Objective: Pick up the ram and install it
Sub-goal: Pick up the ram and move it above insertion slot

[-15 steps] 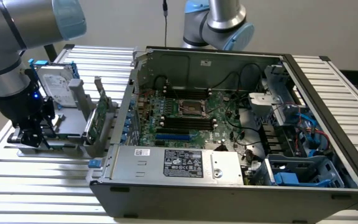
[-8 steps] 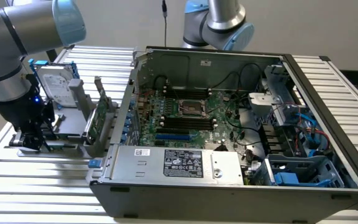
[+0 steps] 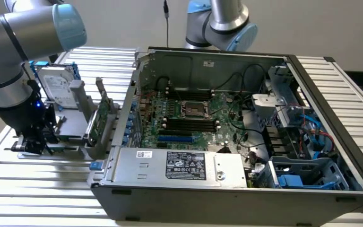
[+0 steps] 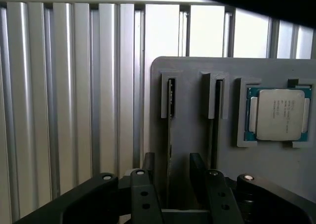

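Observation:
Next, my gripper grabs the ram by its exposed middle (image 4: pixel 169 167), since a grey holder post wraps the end of the ram (image 4: pixel 171 103).
Seen edge-on in the wrist view, the ram (image 4: pixel 171 103) is a thin dark stick standing in a slot of a grey holder plate (image 4: pixel 192 135). A second stick (image 4: pixel 217 100) stands in the neighbouring slot. My gripper (image 4: pixel 173 172) is open, one finger on each side of the first stick with a gap on both sides. In the exterior view the gripper (image 3: pixel 33 142) hangs low over the holder at the exterior view's left, beside the open computer case. The motherboard (image 3: pixel 188 113) lies inside the case with its black memory slots (image 3: pixel 188 125) bare.
A processor chip (image 4: pixel 279 114) sits in a tray on the same holder. A silver hard drive with blue rails (image 3: pixel 58 87) and a green expansion card (image 3: pixel 102 118) stand in the rack close to my arm. A power supply (image 3: pixel 175 165) fills the case's near side. A second arm (image 3: pixel 222 23) stands behind.

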